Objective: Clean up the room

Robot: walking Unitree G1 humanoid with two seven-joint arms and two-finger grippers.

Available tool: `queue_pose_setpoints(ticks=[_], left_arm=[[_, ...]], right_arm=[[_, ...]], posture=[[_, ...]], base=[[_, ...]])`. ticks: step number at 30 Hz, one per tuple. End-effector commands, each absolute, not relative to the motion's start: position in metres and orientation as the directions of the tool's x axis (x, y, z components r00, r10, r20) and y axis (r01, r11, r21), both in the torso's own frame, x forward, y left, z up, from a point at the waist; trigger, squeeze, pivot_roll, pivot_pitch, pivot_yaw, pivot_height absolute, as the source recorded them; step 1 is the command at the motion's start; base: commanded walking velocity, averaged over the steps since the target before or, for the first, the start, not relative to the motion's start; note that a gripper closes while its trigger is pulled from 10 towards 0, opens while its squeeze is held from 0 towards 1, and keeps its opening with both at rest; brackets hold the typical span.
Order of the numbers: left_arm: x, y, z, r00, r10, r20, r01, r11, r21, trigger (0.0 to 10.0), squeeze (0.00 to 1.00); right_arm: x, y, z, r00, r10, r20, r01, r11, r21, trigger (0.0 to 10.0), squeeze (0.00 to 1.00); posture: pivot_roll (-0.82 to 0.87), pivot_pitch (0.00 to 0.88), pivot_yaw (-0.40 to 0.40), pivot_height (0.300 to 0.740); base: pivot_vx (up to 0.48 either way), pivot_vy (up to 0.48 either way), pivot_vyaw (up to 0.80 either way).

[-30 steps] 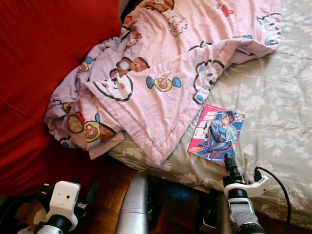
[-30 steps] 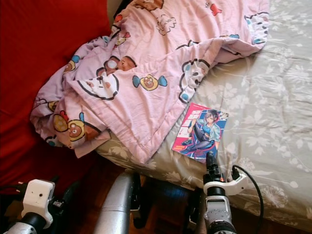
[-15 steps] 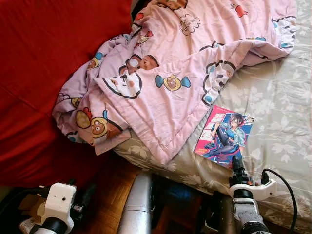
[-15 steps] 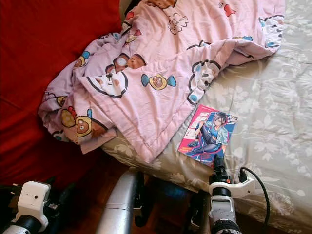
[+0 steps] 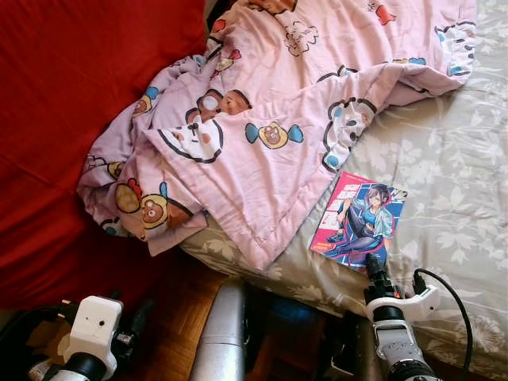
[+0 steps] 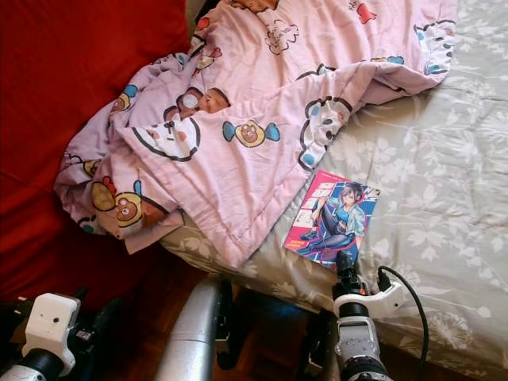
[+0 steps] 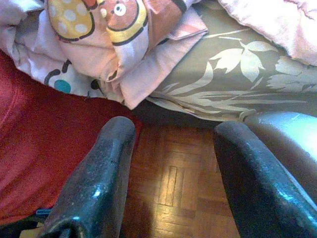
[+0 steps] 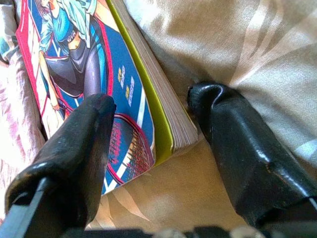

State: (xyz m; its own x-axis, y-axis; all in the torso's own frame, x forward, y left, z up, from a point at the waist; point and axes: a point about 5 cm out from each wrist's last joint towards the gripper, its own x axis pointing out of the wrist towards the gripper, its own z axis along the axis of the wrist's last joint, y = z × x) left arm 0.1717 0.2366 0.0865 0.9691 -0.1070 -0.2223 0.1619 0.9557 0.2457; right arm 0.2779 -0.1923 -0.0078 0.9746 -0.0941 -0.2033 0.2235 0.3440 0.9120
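Observation:
I will grab the comic book next with my right gripper by its bottom corner (image 8: 161,153), across the thin page edge, because the cover spreads wider than my fingers.
A comic book (image 5: 359,221) with a pink and blue illustrated cover lies flat on the bed's grey floral sheet (image 5: 444,159), beside the edge of a rumpled pink cartoon blanket (image 5: 270,103). My right gripper (image 5: 371,268) is at the book's near corner. In the right wrist view it (image 8: 151,99) is open, one finger over the cover (image 8: 84,74), the other on the sheet beside the page edge. My left gripper (image 7: 174,130) hangs open low beside the bed, over the parquet floor, holding nothing.
A red fabric (image 5: 71,95) covers the left side and drops down to the parquet floor (image 5: 178,305). The blanket's folded corner (image 7: 124,44) hangs over the mattress edge. A silver part of my body (image 5: 221,333) stands against the bed's near edge.
The whole picture has shifted a little right and back with the camera. My right gripper stays at the book's near corner. Book and blanket lie as before.

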Motion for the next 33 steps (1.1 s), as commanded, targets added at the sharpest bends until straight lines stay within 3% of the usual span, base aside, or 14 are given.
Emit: queue_pose_setpoints(ticks=[1, 4, 5, 6, 8, 9, 10, 11, 12, 15, 26, 33], left_arm=[[0.164, 0.246, 0.081, 0.96, -0.076, -0.27, 0.147, 0.956, 0.253, 10.0, 0.0], [0.166, 0.247, 0.081, 0.96, -0.079, -0.269, 0.151, 0.955, 0.257, 10.0, 0.0], [0.166, 0.247, 0.081, 0.96, -0.078, -0.269, 0.15, 0.954, 0.259, 10.0, 0.0], [0.167, 0.247, 0.081, 0.96, -0.078, -0.268, 0.15, 0.954, 0.26, 10.0, 0.0], [0.167, 0.247, 0.081, 0.96, -0.08, -0.268, 0.152, 0.953, 0.262, 10.0, 0.0], [0.167, 0.247, 0.081, 0.96, -0.08, -0.268, 0.153, 0.953, 0.263, 10.0, 0.0], [0.168, 0.247, 0.081, 0.96, -0.081, -0.268, 0.154, 0.952, 0.264, 10.0, 0.0], [0.168, 0.247, 0.081, 0.96, -0.082, -0.267, 0.155, 0.952, 0.265, 10.0, 0.0], [0.169, 0.247, 0.081, 0.961, -0.082, -0.265, 0.155, 0.951, 0.267, 10.0, 0.0], [0.171, 0.248, 0.081, 0.961, -0.082, -0.263, 0.154, 0.951, 0.268, 10.0, 0.0], [0.176, 0.245, 0.079, 0.964, -0.086, -0.253, 0.155, 0.95, 0.269, 10.0, 0.0], [0.18, 0.242, 0.075, 0.964, -0.084, -0.252, 0.152, 0.952, 0.267, 10.0, 0.0]], right_arm=[[0.263, -0.16, -0.027, 0.953, 0.032, -0.302, 0.278, 0.308, 0.91, 10.0, 0.0], [0.264, -0.158, -0.026, 0.957, 0.05, -0.287, 0.26, 0.301, 0.918, 10.0, 0.0], [0.264, -0.155, -0.026, 0.958, 0.065, -0.281, 0.249, 0.301, 0.92, 9.4, 0.0], [0.264, -0.155, -0.026, 0.958, 0.07, -0.279, 0.247, 0.302, 0.921, 9.4, 0.0], [0.264, -0.152, -0.025, 0.959, 0.086, -0.27, 0.231, 0.311, 0.922, 7.8, 0.0], [0.264, -0.152, -0.025, 0.959, 0.088, -0.269, 0.23, 0.312, 0.922, 7.8, 0.0], [0.264, -0.151, -0.025, 0.961, 0.092, -0.261, 0.222, 0.31, 0.925, 2.8, 0.0], [0.264, -0.15, -0.025, 0.962, 0.094, -0.256, 0.216, 0.308, 0.926, 2.8, 0.0], [0.264, -0.15, -0.024, 0.962, 0.101, -0.252, 0.21, 0.312, 0.926, 1.5, 0.0], [0.265, -0.149, -0.024, 0.963, 0.105, -0.248, 0.205, 0.314, 0.927, 0.0, 0.0], [0.264, -0.155, -0.024, 0.968, 0.08, -0.236, 0.199, 0.322, 0.926, 0.0, 0.0], [0.264, -0.172, -0.022, 0.974, -0.04, -0.223, 0.223, 0.324, 0.919, 0.0, 0.0]], posture=[[0.34, 0.476, 0.215, 0.616], [0.34, 0.474, 0.216, 0.616], [0.34, 0.472, 0.217, 0.616], [0.34, 0.472, 0.217, 0.616], [0.34, 0.467, 0.219, 0.616], [0.34, 0.467, 0.219, 0.616], [0.34, 0.464, 0.219, 0.616], [0.34, 0.464, 0.219, 0.616], [0.34, 0.464, 0.22, 0.616], [0.34, 0.46, 0.22, 0.616], [0.32, 0.447, 0.207, 0.616], [0.3, 0.43, 0.187, 0.616]], base=[[0.0, 0.0, 0.0], [0.0, 0.0, 0.0], [0.0, 0.0, 0.0], [0.0, 0.0, 0.0], [0.0, 0.0, 0.0], [0.0, 0.0, 0.0], [0.0, 0.0, 0.0], [0.0, 0.0, 0.0], [0.0, 0.0, 0.0], [0.0, 0.0, 0.0], [0.0, 0.0, 0.0], [0.0, 0.0, 0.0]])
